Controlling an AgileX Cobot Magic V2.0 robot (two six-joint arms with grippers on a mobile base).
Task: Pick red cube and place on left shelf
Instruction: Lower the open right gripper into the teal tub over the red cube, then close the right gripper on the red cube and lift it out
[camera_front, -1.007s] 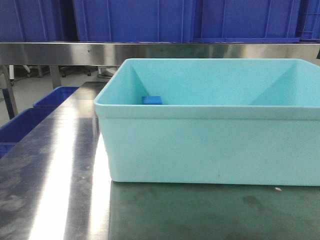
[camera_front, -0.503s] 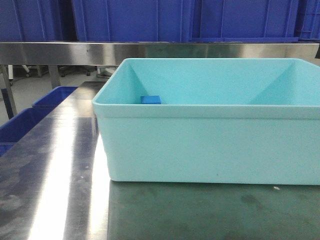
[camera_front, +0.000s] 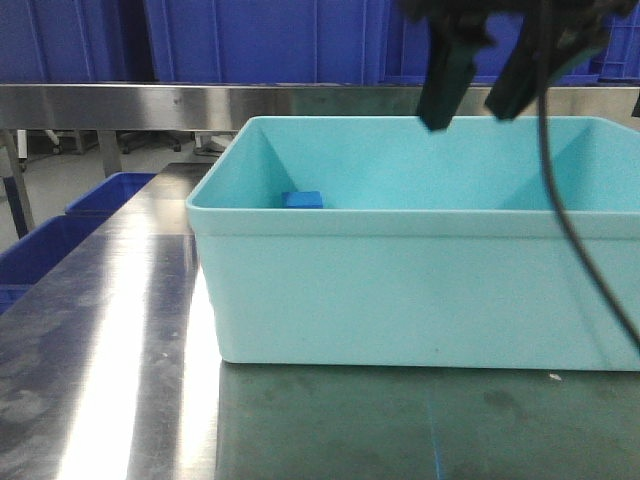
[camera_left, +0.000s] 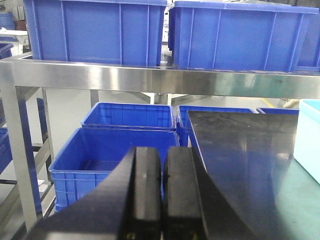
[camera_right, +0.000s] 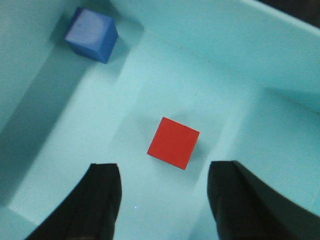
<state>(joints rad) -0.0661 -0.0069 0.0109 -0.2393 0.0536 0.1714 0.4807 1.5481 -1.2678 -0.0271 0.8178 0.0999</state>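
I need to grab the cube by its two opposite sides with my right gripper next, to carry the red cube from the tub to the left shelf.
The red cube lies on the floor of the light teal tub in the right wrist view. In the front view the tub's wall hides it. My right gripper is open above the tub floor, with the cube just ahead of its fingertips and between their lines. In the front view this gripper hangs over the tub's back right part. My left gripper is shut and empty, off the table's left, facing the steel shelf.
A blue cube sits in the tub's far left corner and also shows in the front view. Blue crates stand on the steel shelf behind the table. More blue crates stand on the floor at left.
My right gripper has come into the front view from above, over the tub. The tub and the blue cube have not moved.
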